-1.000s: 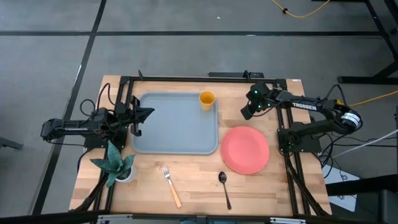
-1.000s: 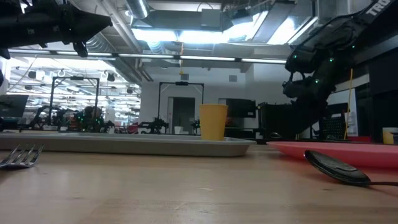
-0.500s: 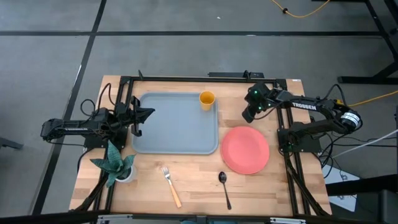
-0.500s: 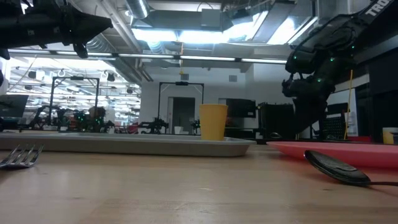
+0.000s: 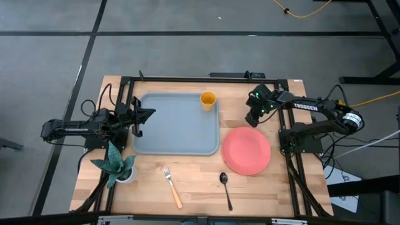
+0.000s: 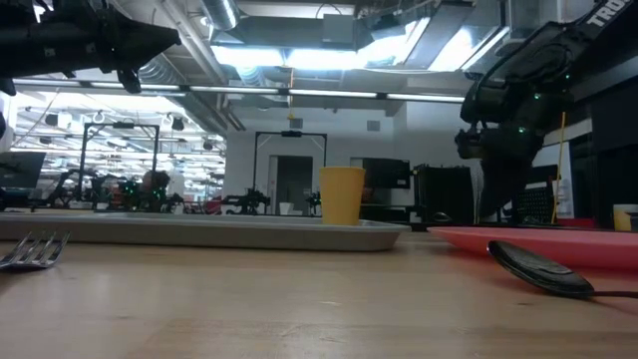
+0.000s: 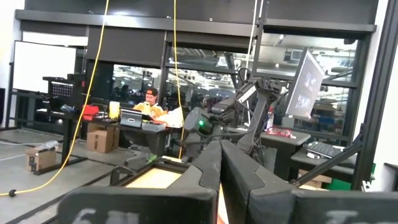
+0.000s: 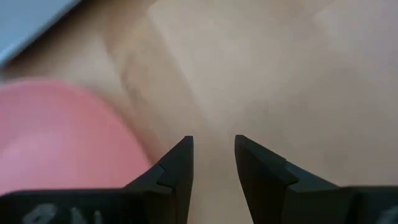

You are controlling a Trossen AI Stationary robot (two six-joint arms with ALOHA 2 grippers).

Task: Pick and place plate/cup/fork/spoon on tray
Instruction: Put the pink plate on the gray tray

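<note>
The coral plate is far wider than my right gripper opens, so my right gripper should pick it up next by its thin rim point(image 5: 265, 139).
The grey-blue tray point(image 5: 177, 131) lies at the table's far left, and the yellow-orange cup point(image 5: 208, 100) stands upright in its far right corner. The coral plate point(image 5: 246, 150) lies flat on the wood to the tray's right. The orange-handled fork point(image 5: 171, 186) and the dark spoon point(image 5: 225, 189) lie near the front edge. My right gripper point(image 5: 251, 119) hangs above bare wood just beyond the plate's far edge, pointing down, its fingers a little apart point(image 8: 213, 146) and empty. My left gripper point(image 5: 150, 113) is shut point(image 7: 219, 163), level, above the tray's left edge.
A small potted plant point(image 5: 115, 164) stands at the table's near left, in front of my left arm. Black frame rails point(image 5: 206, 79) run along the far edge and both sides. Bare wood lies between the tray, the plate and the cutlery.
My right gripper has gone a little toward the table's right and near edges, closer to the plate's far edge. Nothing on the table has moved.
</note>
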